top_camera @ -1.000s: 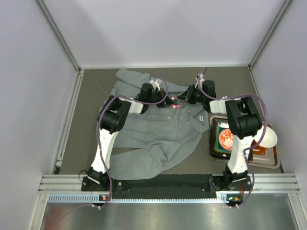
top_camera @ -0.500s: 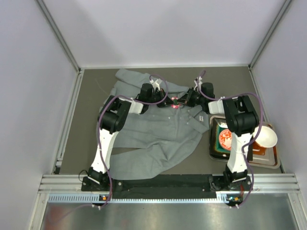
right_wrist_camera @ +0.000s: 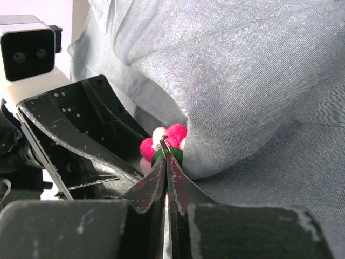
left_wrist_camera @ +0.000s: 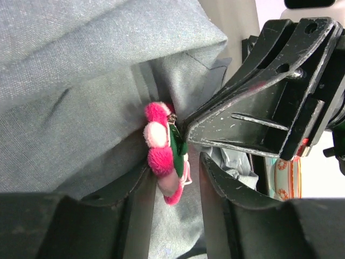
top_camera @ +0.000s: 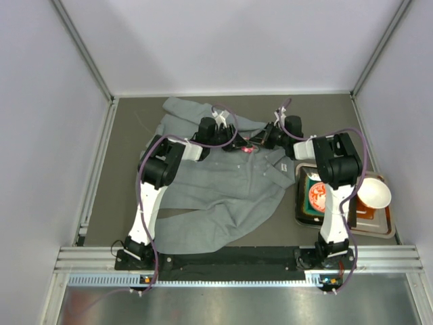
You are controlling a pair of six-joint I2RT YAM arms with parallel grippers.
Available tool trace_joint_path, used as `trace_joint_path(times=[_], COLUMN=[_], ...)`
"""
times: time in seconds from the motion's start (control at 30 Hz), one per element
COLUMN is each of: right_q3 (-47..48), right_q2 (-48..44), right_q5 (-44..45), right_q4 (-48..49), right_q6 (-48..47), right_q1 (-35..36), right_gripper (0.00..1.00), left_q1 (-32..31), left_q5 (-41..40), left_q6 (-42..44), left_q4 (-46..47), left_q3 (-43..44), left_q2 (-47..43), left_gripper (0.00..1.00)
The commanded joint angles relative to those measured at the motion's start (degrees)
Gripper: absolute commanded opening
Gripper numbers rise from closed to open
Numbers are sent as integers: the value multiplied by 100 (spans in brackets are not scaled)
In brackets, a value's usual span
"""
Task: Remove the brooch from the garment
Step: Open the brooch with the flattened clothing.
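Observation:
My left gripper is ready to close, as my fingers reach past the brooch's lower pompoms on either side in the left wrist view. Closing now would hold them.
The grey garment (top_camera: 216, 189) lies rumpled on the table. The pink brooch (top_camera: 247, 148) sits near its collar, between both grippers. In the left wrist view the brooch (left_wrist_camera: 163, 156), pink pompoms on a green backing, hangs at a fold of the garment (left_wrist_camera: 81, 65). My left gripper (left_wrist_camera: 175, 181) is open, its fingers either side of the brooch. My right gripper (right_wrist_camera: 165, 157) is shut on the brooch's metal pin, right behind the brooch (right_wrist_camera: 175, 135). The right gripper's fingers (left_wrist_camera: 253, 118) show in the left wrist view. The left gripper's fingers (right_wrist_camera: 81, 135) show in the right wrist view.
A dark tray (top_camera: 345, 230) at the right holds a round red and white item (top_camera: 316, 196). A white bowl (top_camera: 374, 194) sits on it. Metal frame walls enclose the table. The right arm's links hang over the tray.
The right arm has shifted slightly and its gripper has shut at the brooch. The left arm and the garment look the same.

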Motion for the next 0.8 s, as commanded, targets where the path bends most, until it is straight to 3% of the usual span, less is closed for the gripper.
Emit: trace_joint_path(times=[0.0, 0.13, 0.3, 0.37, 0.47, 0.63, 0.77], right_q3=[-15, -156, -287, -349, -393, -314, -148], right_q2=[52, -35, -150, -246, -378, -466, -519], right_q5=[-102, -23, -5, 56, 161, 241, 408], right_q4=[435, 576, 716, 708, 480, 295, -48], right_q6=[154, 242, 304, 295, 67, -267, -610], right_q1=[-26, -26, -26, -26, -43, -43, -43], right_gripper=[0, 0, 0, 0, 0, 11, 13], left_q1=[9, 9, 9, 9, 18, 9, 18], left_q5=[-132, -132, -299, -343, -343, -352, -291], left_q6=[134, 99, 81, 99, 116, 178, 213], left_q4=[74, -85, -85, -120, -164, -243, -296], left_q3=[121, 297, 271, 306, 324, 280, 279], left_q2=[-132, 35, 70, 88, 132, 114, 123], left_gripper=[40, 25, 20, 6, 0, 0, 0])
